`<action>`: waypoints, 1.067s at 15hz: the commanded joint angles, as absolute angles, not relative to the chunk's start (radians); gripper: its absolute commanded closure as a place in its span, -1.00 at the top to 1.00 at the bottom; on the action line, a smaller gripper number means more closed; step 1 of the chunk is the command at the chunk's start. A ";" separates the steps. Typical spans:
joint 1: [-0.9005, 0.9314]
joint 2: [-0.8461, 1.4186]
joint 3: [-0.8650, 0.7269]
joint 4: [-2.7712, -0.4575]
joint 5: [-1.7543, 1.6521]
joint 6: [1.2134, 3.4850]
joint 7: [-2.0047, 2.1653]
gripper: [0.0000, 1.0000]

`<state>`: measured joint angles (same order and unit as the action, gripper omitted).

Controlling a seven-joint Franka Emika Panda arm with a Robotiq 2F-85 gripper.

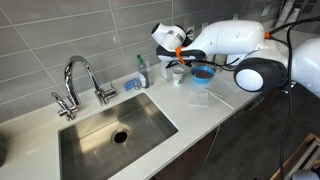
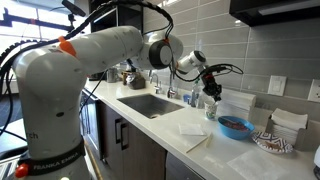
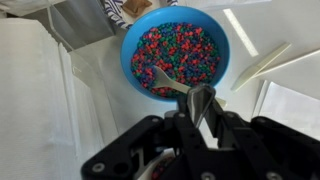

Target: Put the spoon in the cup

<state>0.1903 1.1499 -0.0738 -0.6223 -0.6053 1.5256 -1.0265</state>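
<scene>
My gripper releases the silver spoon next, since my fingers hold it low, right at the white cup's open top (image 1: 178, 71).
My gripper (image 3: 200, 112) is shut on the handle of a silver spoon (image 3: 172, 82). Another spoon, a pale one, rests on the coloured beads that fill the wide blue bowl (image 3: 140, 35). In both exterior views the gripper (image 1: 183, 62) (image 2: 211, 92) hangs over the counter beside the blue bowl (image 1: 202, 73) (image 2: 236, 126). A small white cup (image 1: 177, 74) (image 2: 210, 113) stands just below the gripper, next to the bowl. In the wrist view the cup is mostly hidden under the gripper body.
A white napkin (image 1: 200, 99) (image 2: 194, 128) lies in front of the bowl. A steel sink (image 1: 115, 130) with a faucet (image 1: 80, 80), a soap bottle (image 1: 143, 72) and a sponge (image 1: 133, 85) are nearby. A striped paper plate (image 2: 270, 141) and a white boxy container (image 2: 290, 124) stand beyond the blue bowl.
</scene>
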 commanded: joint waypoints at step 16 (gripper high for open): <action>0.193 1.162 -0.045 -0.526 -0.544 1.403 -1.038 1.00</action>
<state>0.1911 1.1621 -0.0653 -0.5850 -0.5916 1.4875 -1.0479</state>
